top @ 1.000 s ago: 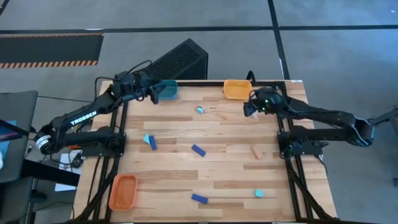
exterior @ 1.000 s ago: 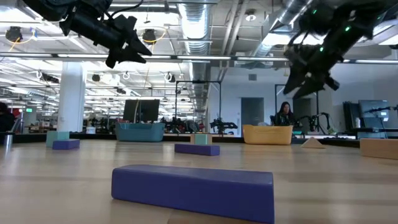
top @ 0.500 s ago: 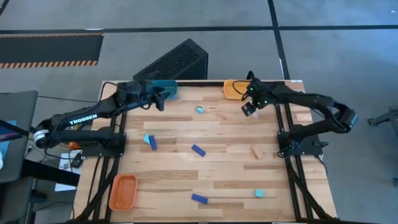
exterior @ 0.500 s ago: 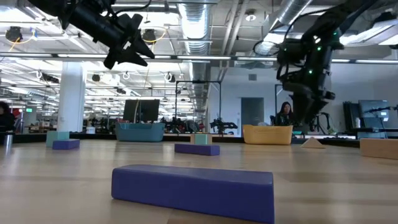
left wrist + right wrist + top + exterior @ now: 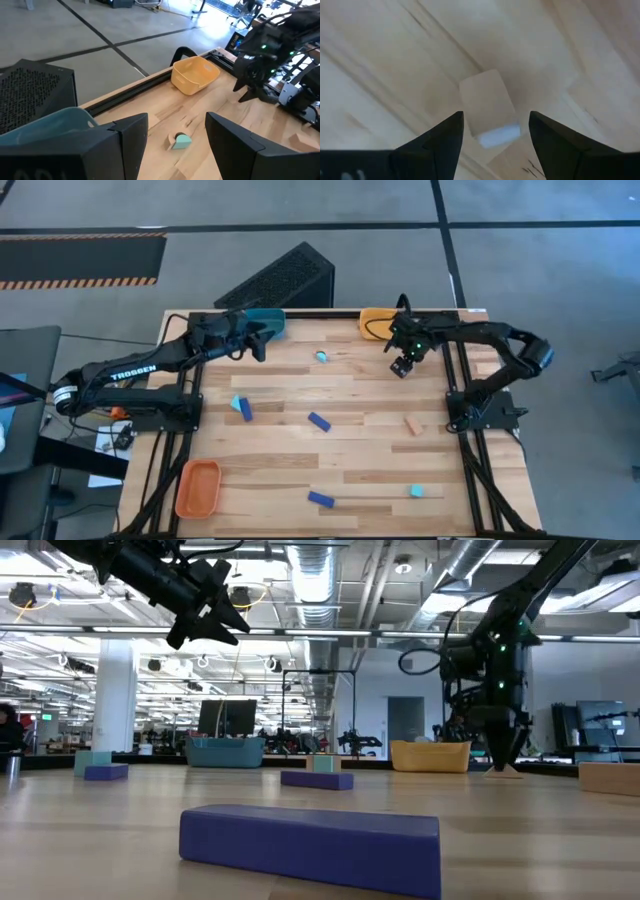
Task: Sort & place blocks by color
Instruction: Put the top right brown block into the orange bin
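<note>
My right gripper grabs the pale tan block [image 5: 503, 771] by its opposite sides next, to sort that block by color.
My right gripper [image 5: 402, 366] points straight down near the yellow tray [image 5: 378, 323], open, with its fingers on either side of a pale tan block [image 5: 487, 112] that lies flat on the table; in the low view this block [image 5: 503, 771] sits under the fingertips. My left gripper [image 5: 258, 342] hovers open beside the teal tray [image 5: 268, 323], with a cyan block [image 5: 180, 141] ahead of it. Dark blue bars [image 5: 319, 421] [image 5: 321, 500] [image 5: 245, 409], cyan chunks [image 5: 416, 491] [image 5: 236, 402] and another tan piece [image 5: 413, 424] lie scattered on the wood.
An orange tray [image 5: 198, 488] sits at the table's near left corner. A black perforated box [image 5: 280, 280] stands just beyond the far edge. A dark blue bar [image 5: 310, 845] lies close to the low camera. Another dark blue bar lies in the table's middle.
My right gripper has come down from well above the table to just over its surface and turned from slanting to pointing straight down, while its arm has folded in toward the far edge. The tan block and the other blocks have stayed put.
</note>
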